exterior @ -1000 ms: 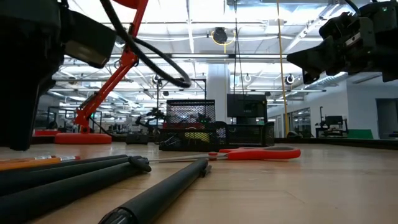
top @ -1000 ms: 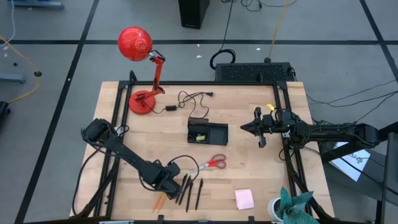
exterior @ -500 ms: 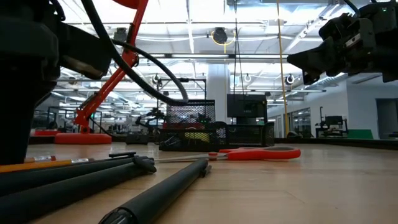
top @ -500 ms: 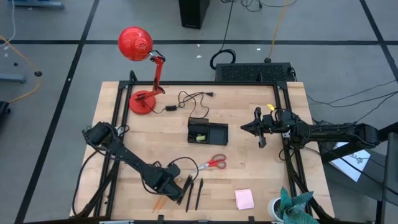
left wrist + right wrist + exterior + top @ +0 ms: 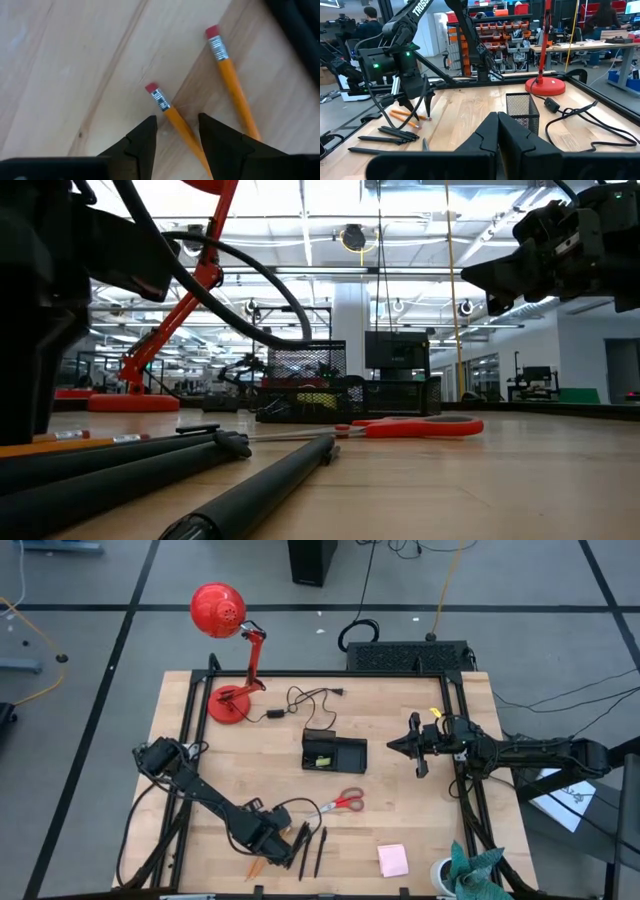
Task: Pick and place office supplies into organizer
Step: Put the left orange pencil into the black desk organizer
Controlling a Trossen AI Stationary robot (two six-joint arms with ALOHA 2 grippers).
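Observation:
My left fingers surround the pencil's orange body [image 5: 179, 123] below the metal band at table level; closing now would hold it.
My left gripper [image 5: 176, 131] is open, close above the table near its near edge [image 5: 268, 842]. Its fingers stand on either side of one orange pencil [image 5: 172, 117] and do not touch it. A second orange pencil [image 5: 231, 85] lies flat beside the first. Black pens [image 5: 312, 848] lie just right of the gripper, with the red-handled scissors [image 5: 345, 803] beyond them. The black mesh organizer [image 5: 334, 752] stands mid-table with a yellow-green block [image 5: 320, 759] inside. A pink sticky-note pad [image 5: 392, 860] lies near the near edge. My right gripper [image 5: 395, 747] is shut and hovers to the right of the organizer.
A red desk lamp [image 5: 228, 660] stands on the table's far left part. A black cable [image 5: 305, 700] lies beside it, behind the organizer. A large black box [image 5: 405, 655] sits past the far edge. A white pot with a green plant [image 5: 465, 870] stands at the near right corner.
My left gripper has moved a little toward the table's near edge and come down over the orange pencils. The scissors lie where they were, but the pencils and some of the pens have shifted a little. My right arm has kept still.

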